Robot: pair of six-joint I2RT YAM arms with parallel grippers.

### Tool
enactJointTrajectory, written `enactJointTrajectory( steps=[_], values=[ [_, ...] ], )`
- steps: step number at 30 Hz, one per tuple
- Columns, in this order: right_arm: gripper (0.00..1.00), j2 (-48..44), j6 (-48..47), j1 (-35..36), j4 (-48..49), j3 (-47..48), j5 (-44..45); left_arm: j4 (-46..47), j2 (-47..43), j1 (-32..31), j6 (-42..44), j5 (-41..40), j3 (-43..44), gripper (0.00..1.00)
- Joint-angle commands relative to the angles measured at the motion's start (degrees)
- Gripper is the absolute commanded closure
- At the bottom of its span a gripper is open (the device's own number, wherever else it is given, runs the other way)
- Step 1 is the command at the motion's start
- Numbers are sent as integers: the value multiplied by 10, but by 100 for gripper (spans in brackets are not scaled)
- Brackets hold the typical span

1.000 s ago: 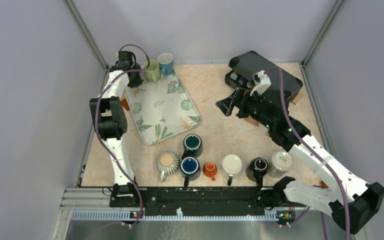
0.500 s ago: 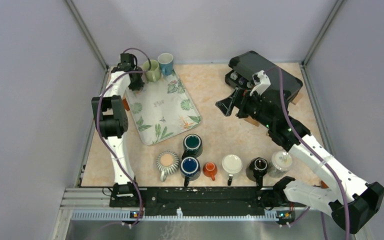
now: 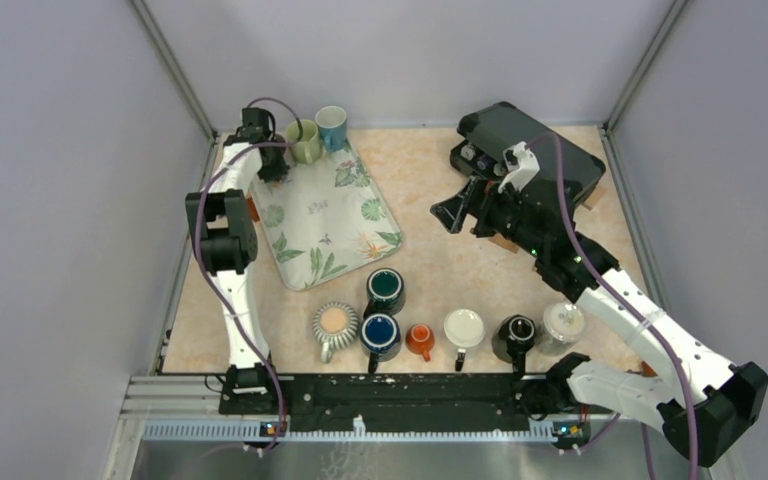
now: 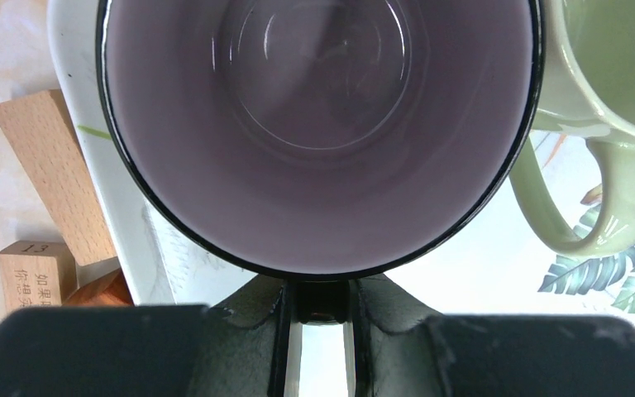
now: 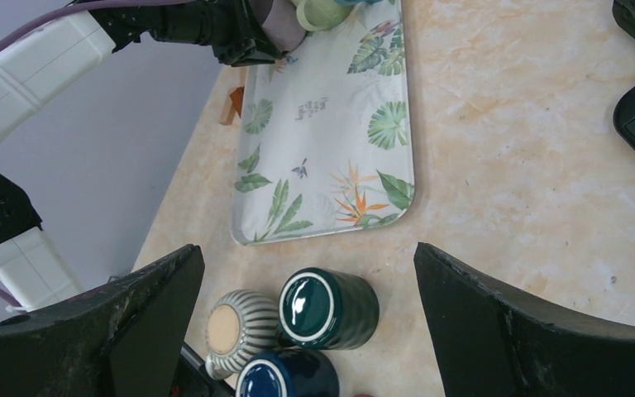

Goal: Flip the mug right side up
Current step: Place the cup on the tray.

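Observation:
The purple mug is upright over the tray's flat inside and would stand in the tray's corner, so it is time for my left gripper to open now.
A purple mug with a black rim fills the left wrist view, its opening facing the camera. My left gripper (image 4: pixel 321 310) is shut on its handle at the far left corner of the leaf-print tray (image 3: pixel 325 215). In the top view the left gripper (image 3: pixel 267 160) hides most of the mug. I cannot tell whether the mug rests on the tray or hangs just above it. My right gripper (image 3: pixel 455 212) is open and empty, held high over the middle of the table. In the right wrist view its fingers (image 5: pixel 157 306) frame the mugs below.
A green mug (image 3: pixel 304 142) and a blue mug (image 3: pixel 331 125) stand upright by the tray's far end. Several upside-down mugs line the near edge, from the striped one (image 3: pixel 334 321) to a black one (image 3: pixel 515 333). A black machine (image 3: pixel 520 150) sits far right. Wooden blocks (image 4: pixel 50 182) lie left of the tray.
My left wrist has shifted slightly at the tray's far corner, still holding the mug. The right arm has barely moved.

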Motion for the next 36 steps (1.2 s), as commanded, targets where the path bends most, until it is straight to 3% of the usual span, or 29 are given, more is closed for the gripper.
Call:
enactJointTrajectory(
  steps=[1, 4, 16, 26, 36],
  values=[
    [1, 1, 2, 1, 23, -4, -6, 31, -6, 0, 2, 7, 35, 83],
    [1, 2, 2, 1, 24, -4, -6, 31, -6, 0, 2, 8, 35, 77],
    [1, 3, 1, 1, 19, -5, -8, 33, -23, 0, 3, 6, 39, 37],
    [1, 4, -1, 1, 3, -9, 2, 62, -120, -8, 0, 7, -16, 2],
    [1, -8, -1, 1, -72, -4, 77, 90, -257, -65, -17, 34, -132, 2]
  ],
)
